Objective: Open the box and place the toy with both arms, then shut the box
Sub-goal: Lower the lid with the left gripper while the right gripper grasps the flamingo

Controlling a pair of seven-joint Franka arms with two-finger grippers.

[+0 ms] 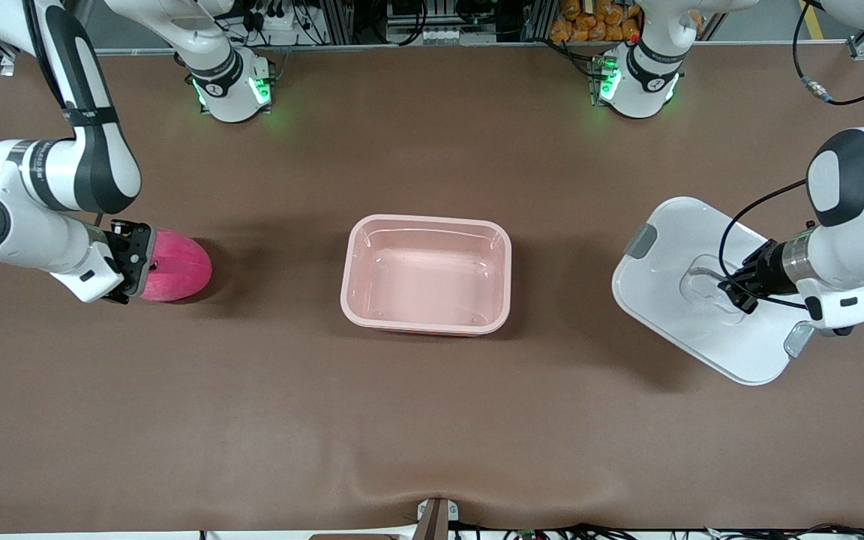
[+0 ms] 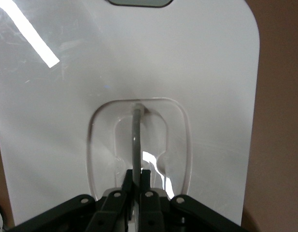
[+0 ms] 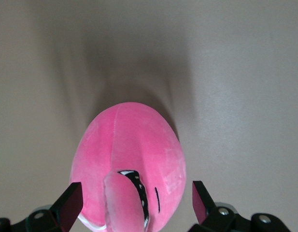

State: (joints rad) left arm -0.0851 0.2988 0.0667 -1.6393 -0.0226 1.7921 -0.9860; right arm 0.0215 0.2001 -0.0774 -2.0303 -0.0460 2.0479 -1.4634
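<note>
The robot's right gripper will next grab the magenta plush toy by its narrow protruding flap [image 3: 123, 200], so that it can place the toy in the pink box.
The pink box [image 1: 427, 274] stands open and empty at the middle of the table. Its white lid [image 1: 691, 247] with grey clips lies toward the left arm's end. My left gripper [image 1: 736, 291] is shut on the lid's thin handle [image 2: 135, 140] in the recessed centre, with the lid [image 2: 187, 63] filling the left wrist view. The magenta plush toy [image 1: 175, 265] lies on the table toward the right arm's end. My right gripper [image 1: 134, 262] is open, its fingers [image 3: 67, 205] on either side of the toy [image 3: 132, 159], apart from it.
The brown table [image 1: 432, 420] stretches wide around the box, with a raised fold at its front edge. The two arm bases [image 1: 231, 90] stand with green lights along the edge farthest from the front camera. Cables hang near the left arm.
</note>
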